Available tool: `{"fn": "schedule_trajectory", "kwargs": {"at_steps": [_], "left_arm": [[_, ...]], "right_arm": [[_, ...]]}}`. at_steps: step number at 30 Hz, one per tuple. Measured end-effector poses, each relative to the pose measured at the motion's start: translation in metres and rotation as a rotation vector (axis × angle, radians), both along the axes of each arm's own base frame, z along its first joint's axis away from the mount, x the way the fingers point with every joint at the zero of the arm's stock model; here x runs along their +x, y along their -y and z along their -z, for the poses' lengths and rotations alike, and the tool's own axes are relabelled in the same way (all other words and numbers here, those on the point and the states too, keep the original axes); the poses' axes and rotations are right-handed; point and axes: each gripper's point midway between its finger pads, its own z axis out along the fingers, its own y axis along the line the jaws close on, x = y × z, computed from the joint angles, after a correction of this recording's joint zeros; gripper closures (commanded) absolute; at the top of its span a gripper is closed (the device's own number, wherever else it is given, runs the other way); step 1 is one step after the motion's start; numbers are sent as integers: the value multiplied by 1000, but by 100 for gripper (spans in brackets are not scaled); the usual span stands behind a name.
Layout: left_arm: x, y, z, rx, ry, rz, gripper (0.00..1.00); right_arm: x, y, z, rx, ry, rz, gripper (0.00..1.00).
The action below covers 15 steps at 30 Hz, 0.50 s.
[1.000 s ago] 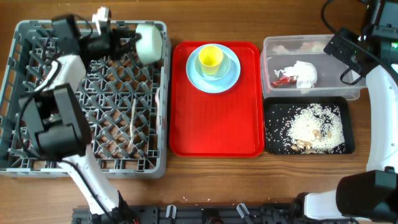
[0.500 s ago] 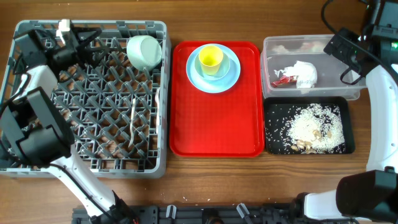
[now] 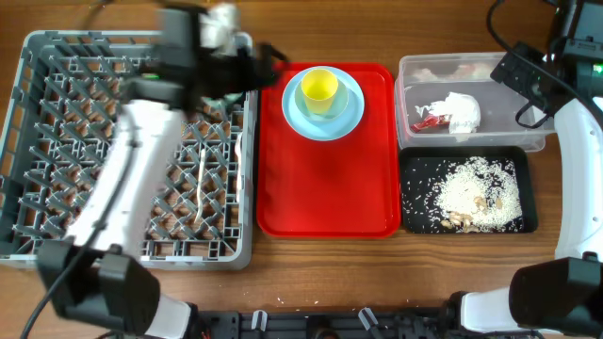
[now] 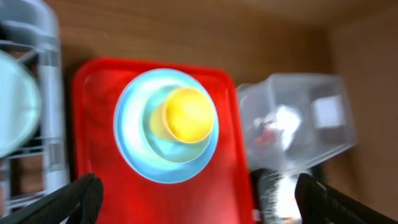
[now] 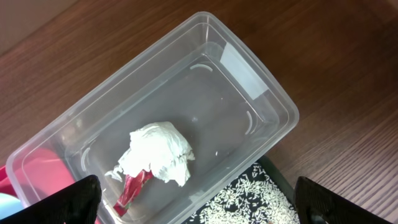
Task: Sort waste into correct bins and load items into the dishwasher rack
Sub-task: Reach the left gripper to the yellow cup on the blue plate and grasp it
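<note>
The yellow cup needs to be loaded tipped into the dishwasher rack, so my left gripper will next grab the yellow cup's side [image 3: 319, 88] [image 4: 183, 116] at its open rim and leave its base free.
A yellow cup [image 3: 318, 87] stands on a pale blue plate [image 3: 350, 113] at the back of a red tray [image 3: 325, 188]. My left gripper [image 3: 268, 56] hovers open and empty by the back right corner of the grey dishwasher rack [image 3: 57, 141], beside the tray's back left corner. In the left wrist view the cup [image 4: 186, 115] and plate [image 4: 134, 143] lie ahead of my left gripper [image 4: 202, 208]. A mint bowl [image 4: 15, 106] sits in the rack at the back right corner. My right gripper [image 5: 199, 205] hangs open over the clear tub [image 5: 261, 106] holding the napkin [image 5: 158, 152] and red wrapper [image 5: 130, 190].
A black tray [image 3: 415, 179] with rice scraps [image 3: 476, 188] lies in front of the clear tub. A white utensil [image 3: 201, 184] stands among the rack's pegs. The left arm stretches diagonally across the rack.
My left gripper let go of the mint bowl in the rack's back right corner, swung away to the left, then swept right to the red tray's edge. The right arm has not moved.
</note>
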Motion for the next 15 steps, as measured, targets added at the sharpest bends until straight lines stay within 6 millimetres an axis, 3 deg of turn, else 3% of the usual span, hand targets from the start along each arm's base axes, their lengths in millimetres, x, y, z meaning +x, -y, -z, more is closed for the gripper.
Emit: {"fn": "schedule_trajectory", "kwargs": {"at_steps": [2,4,6,8,9,15], "left_arm": [[1,35,15,97,45,35,8],[5,64,32,172,92,58,42],[8,87,47,208,121,73,57],[11,98,57,230,138,84,58],[19,110,76,261,159,84,58],[44,116,125,320,181,68,60]], "right_arm": [[0,0,0,0,0,0,0],[0,0,0,0,0,0,0],[0,0,0,0,0,0,0],[0,0,0,0,0,0,0],[0,0,0,0,1,0,0],[0,0,0,0,0,0,0]]}}
